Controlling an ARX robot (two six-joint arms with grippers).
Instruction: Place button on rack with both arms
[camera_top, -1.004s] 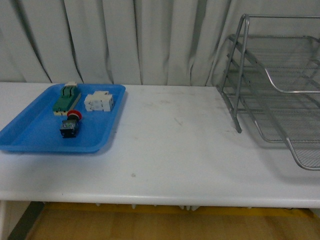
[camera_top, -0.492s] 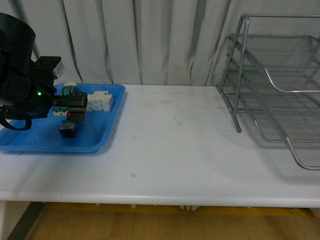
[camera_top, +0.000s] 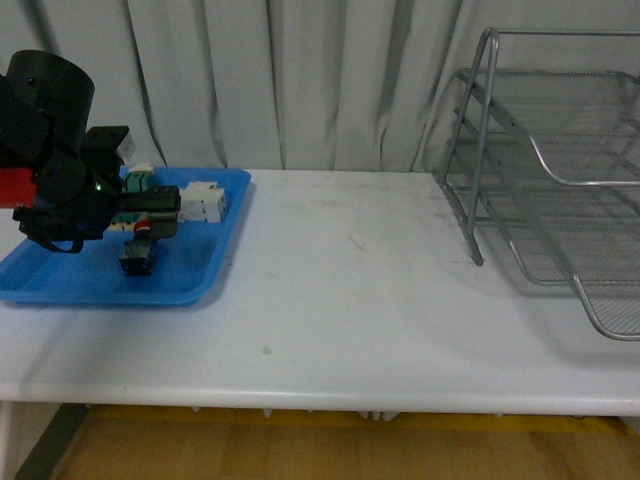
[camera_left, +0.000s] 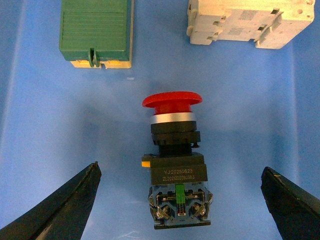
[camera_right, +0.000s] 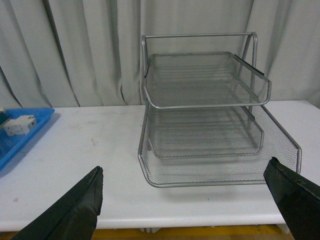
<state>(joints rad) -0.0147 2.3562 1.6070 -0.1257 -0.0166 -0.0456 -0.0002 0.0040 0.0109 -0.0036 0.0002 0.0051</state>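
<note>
The button's red mushroom cap (camera_left: 172, 100) should stay free on the rack, so my left gripper needs to grab the button by its black body (camera_left: 178, 170) next.
The button (camera_left: 175, 170), with a red mushroom cap on a black body, lies on its side in the blue tray (camera_left: 50, 125). In the left wrist view my left gripper (camera_left: 179, 167) hangs open above it, one black fingertip (camera_left: 75, 200) on either side and clear of it. The front view shows that gripper (camera_top: 165, 213) over the tray, just above the button (camera_top: 137, 255). The silver wire rack (camera_top: 560, 180) stands at the table's far right. My right gripper (camera_right: 183, 167) is open and empty, facing the rack (camera_right: 200, 100) from a distance.
A green-and-cream switch block (camera_left: 95, 32) and a white breaker block (camera_left: 247, 22) lie in the tray beyond the button. The blue tray (camera_top: 60, 270) sits at the table's left. White tabletop (camera_top: 350, 290) stretches between tray and rack, with curtains behind.
The left arm came into the front view from the left and now hovers over the tray and the button. Button, blocks and rack have not moved.
</note>
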